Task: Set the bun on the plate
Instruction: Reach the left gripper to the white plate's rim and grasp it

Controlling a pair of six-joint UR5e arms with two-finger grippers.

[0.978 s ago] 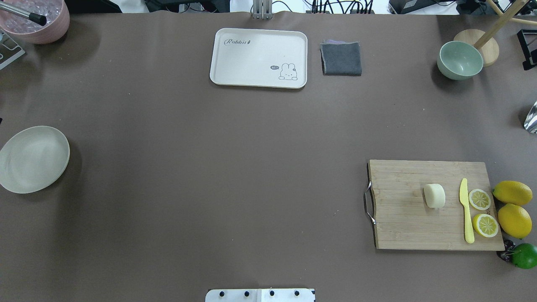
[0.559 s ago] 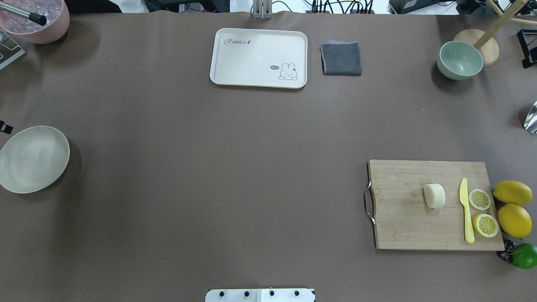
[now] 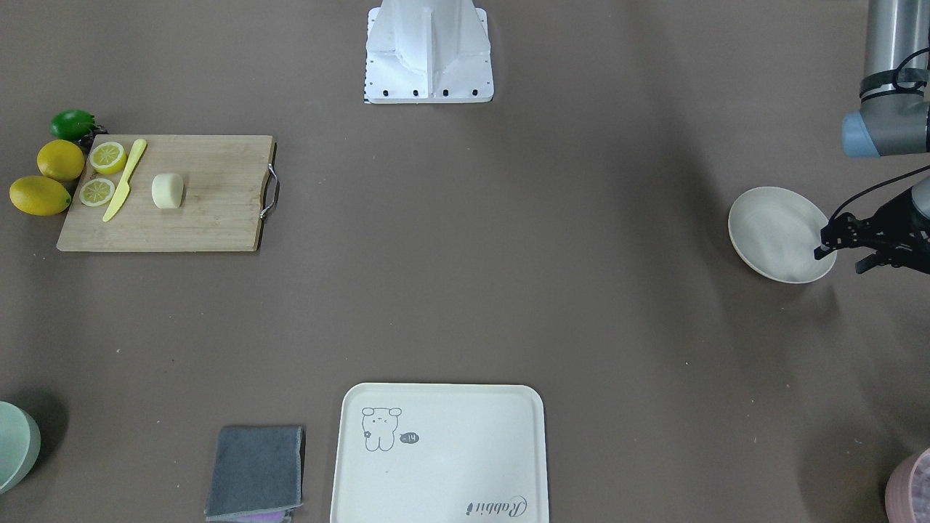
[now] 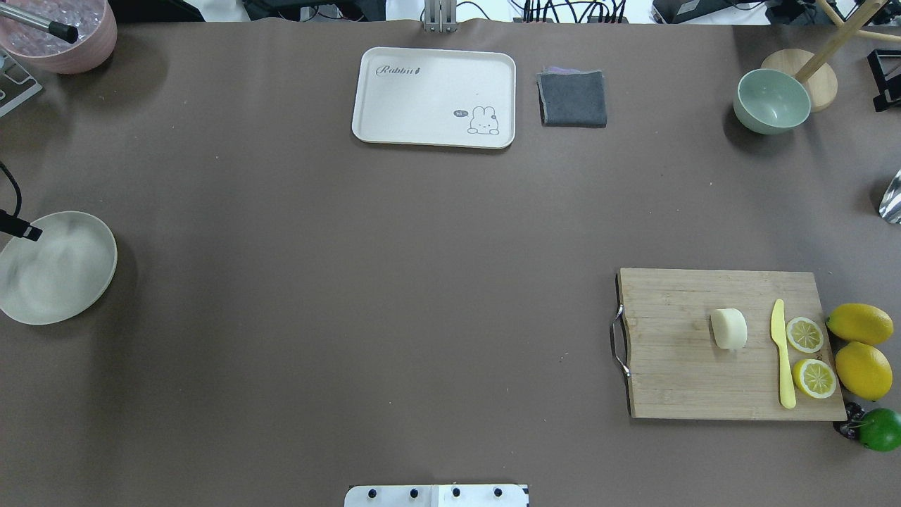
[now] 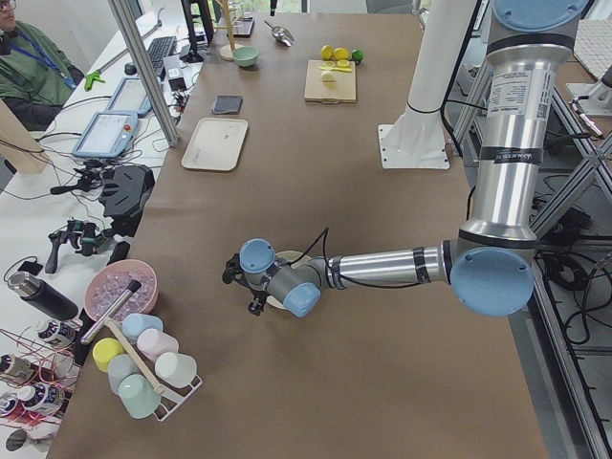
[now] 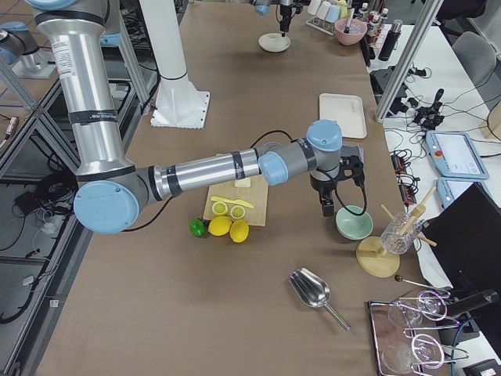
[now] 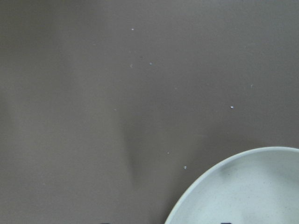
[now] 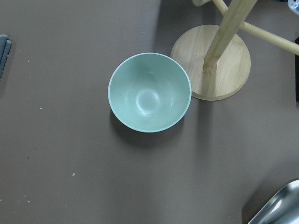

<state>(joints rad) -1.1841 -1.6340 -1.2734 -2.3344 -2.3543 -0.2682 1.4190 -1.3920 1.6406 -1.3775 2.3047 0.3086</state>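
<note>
The round plate is wider than the gripper's open fingers. My left gripper will grab the plate by its thin raised rim (image 7: pixel 190 190) next.
The bun (image 4: pixel 728 329) (image 3: pixel 168 190), a small pale cream lump, lies on the wooden cutting board (image 4: pixel 676 366) at the near right. The round off-white plate (image 4: pixel 70 274) (image 3: pixel 770 225) (image 7: pixel 252 191) sits empty at the table's left edge. My left gripper (image 3: pixel 839 261) hovers over the plate's outer rim, fingers apart and empty; only one dark fingertip (image 4: pixel 27 232) shows in the overhead view. My right gripper (image 6: pixel 329 205) hangs above the pale green bowl (image 8: pixel 149 92), far from the bun. It appears in the right side view, wide open and empty.
On the board lie a yellow knife (image 4: pixel 781 355) and two lemon slices (image 4: pixel 804 334); whole lemons (image 4: pixel 860 324) and a lime (image 4: pixel 880 428) sit beside it. At the far side are a rabbit-print tray (image 4: pixel 422 91), a grey cloth (image 4: pixel 573 98), a wooden stand (image 4: pixel 820 77) and a pink bowl (image 4: pixel 70 42).
The left gripper's dark tip has come further in from the left edge, over the plate's rim. The bun and board have not moved.
</note>
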